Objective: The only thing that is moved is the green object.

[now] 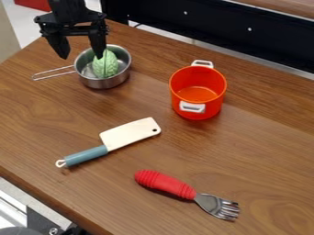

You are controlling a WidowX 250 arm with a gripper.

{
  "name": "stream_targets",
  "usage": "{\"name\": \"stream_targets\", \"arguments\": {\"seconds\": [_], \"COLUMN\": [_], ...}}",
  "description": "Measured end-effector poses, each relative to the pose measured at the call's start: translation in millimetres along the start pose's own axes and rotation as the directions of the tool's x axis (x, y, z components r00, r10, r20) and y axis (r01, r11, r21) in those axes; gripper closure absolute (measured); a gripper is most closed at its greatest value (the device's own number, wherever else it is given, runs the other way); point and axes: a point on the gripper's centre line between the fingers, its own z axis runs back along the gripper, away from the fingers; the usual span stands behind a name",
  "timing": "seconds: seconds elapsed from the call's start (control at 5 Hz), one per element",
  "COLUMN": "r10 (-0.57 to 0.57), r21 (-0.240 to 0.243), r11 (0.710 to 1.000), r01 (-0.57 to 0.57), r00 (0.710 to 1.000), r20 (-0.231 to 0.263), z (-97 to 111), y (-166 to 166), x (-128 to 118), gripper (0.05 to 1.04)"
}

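The green object is the only thing to move out of the steel pan (105, 83), so my gripper needs to grip it by its bumpy rounded sides next.
My gripper (81, 56) hangs at the upper left with its two fingers spread apart. One fingertip is over the steel pan, just above the green object, and the other is off to the left, beyond the pan's rim. The green object (105, 64), rounded with a bumpy surface, rests inside the small steel pan (105, 83). Nothing is held between the fingers. Whether the right fingertip touches the green object I cannot tell.
The pan's wire handle (54, 73) points left. An orange-red pot (197, 108) with white handles stands right of it. Nearer lie a cleaver (130, 134) with a blue-grey handle and a red-handled fork (165, 183). The wooden table (270, 151) has its left edge at lower left.
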Motion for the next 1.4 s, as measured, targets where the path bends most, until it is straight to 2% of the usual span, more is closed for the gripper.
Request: {"name": "stream_targets", "arguments": {"seconds": [0.2, 0.4, 0.6, 0.8, 1.0, 1.4], "r10": [0.014, 0.131, 0.250, 0.336, 0.387, 0.451], "r21": [-0.004, 0.002, -0.007, -0.006, 0.031, 0.051], "r11": [1.000, 0.991, 0.968, 0.942, 0.922, 0.892], "r01": [-0.014, -0.131, -0.252, -0.336, -0.385, -0.448], "r00": [0.999, 0.989, 0.965, 0.941, 0.920, 0.891], "r20": [-0.040, -0.073, -0.079, -0.048, -0.061, -0.059], "z": [-10, -21, -26, -27, -37, -47], "y": [0, -1, -2, -3, -2, -2], "x": [-5, 11, 30, 39, 41, 44], "gripper": [0.083, 0.083, 0.083, 0.083, 0.083, 0.083]}}
